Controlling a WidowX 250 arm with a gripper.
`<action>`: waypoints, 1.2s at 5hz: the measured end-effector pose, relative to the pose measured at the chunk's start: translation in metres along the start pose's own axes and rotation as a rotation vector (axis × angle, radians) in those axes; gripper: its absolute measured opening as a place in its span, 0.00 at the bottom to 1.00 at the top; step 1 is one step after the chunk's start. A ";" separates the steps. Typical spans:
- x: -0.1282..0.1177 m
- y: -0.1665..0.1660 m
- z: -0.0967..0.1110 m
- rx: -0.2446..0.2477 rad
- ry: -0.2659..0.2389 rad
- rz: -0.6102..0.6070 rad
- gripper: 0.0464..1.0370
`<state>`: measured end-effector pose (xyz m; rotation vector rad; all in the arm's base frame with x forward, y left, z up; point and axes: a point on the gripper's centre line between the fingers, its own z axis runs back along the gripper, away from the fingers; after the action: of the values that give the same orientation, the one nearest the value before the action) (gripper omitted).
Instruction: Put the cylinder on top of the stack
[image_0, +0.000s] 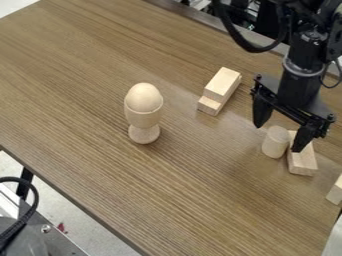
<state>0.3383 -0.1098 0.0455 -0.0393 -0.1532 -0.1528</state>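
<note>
My gripper will next grab the pale wooden cylinder (274, 143) by its round side to put it on top of the stack.
The pale wooden cylinder (274, 143) stands upright on the table at the right, close beside a long wooden block. My gripper (282, 133) hangs over it, open, with one finger to the cylinder's left and the other to its right. Whether either finger touches it, I cannot tell. Up and to the left of the cylinder is a stack (222, 85) of wooden blocks, the upper one lying on a lower one whose near end sticks out.
A wooden cup (143, 119) with an egg-shaped top stands left of the stack. The long block (302, 161) lies just right of the cylinder, and another block (336, 191) is at the right edge. The brown table's (100, 200) front edge runs diagonally along the lower left.
</note>
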 end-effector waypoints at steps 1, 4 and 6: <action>-0.002 0.006 -0.003 0.002 0.000 0.027 0.66; -0.005 0.021 0.031 -0.005 -0.046 0.070 0.49; 0.033 0.070 0.063 -0.025 -0.158 0.204 0.49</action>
<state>0.3721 -0.0424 0.1108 -0.0911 -0.3037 0.0522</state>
